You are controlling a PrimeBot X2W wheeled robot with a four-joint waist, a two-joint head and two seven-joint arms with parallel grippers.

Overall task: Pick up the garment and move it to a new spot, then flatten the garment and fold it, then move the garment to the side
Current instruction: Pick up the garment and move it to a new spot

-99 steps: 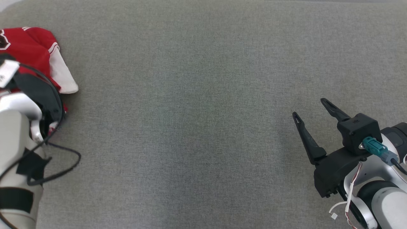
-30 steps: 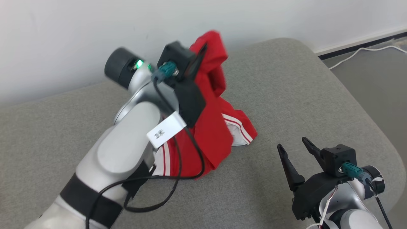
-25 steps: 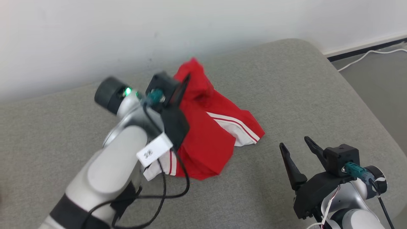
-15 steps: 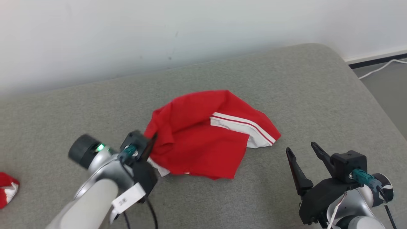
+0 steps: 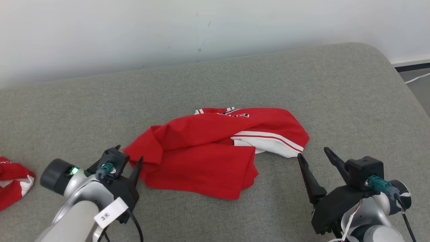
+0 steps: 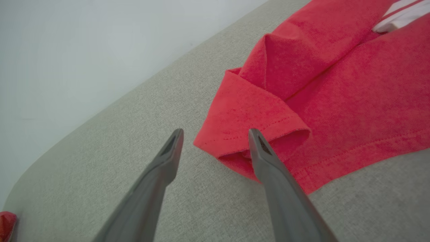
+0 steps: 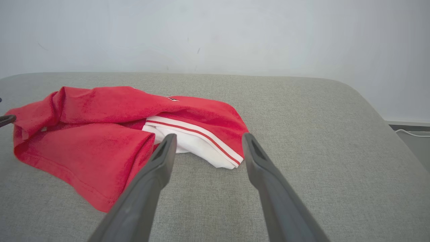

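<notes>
The shirt will be gripped next by the folded hem [image 5: 147, 163] with my left gripper. The hem stands up off the cushion [image 5: 336, 84] while the rest of the shirt lies slack.
The garment [image 5: 215, 151] is a red shirt with a white, red-striped sleeve, lying crumpled on the middle of the grey cushion [image 5: 336, 84]. My left gripper [image 5: 129, 153] is open at the shirt's left corner. In the left wrist view that gripper [image 6: 215, 131] has its right finger over a folded red hem of the garment [image 6: 336, 101], gripping nothing. My right gripper [image 5: 312, 152] stands open just right of the white sleeve. Seen from the right wrist, the right gripper [image 7: 209, 136] points at the sleeve end of the garment [image 7: 100, 141], a little short of it.
A second red and white cloth [image 5: 13, 178] lies at the cushion's far left, and its edge [image 6: 5, 222] shows in the left wrist view. A white wall [image 5: 201, 27] rises behind the cushion. Floor with a white cable [image 5: 416, 79] lies beyond the rounded right end.
The left gripper carried the shirt from the far left, lowered it onto the cushion's middle, let go and drew back lower left. The camera shifted. The right gripper stayed open.
</notes>
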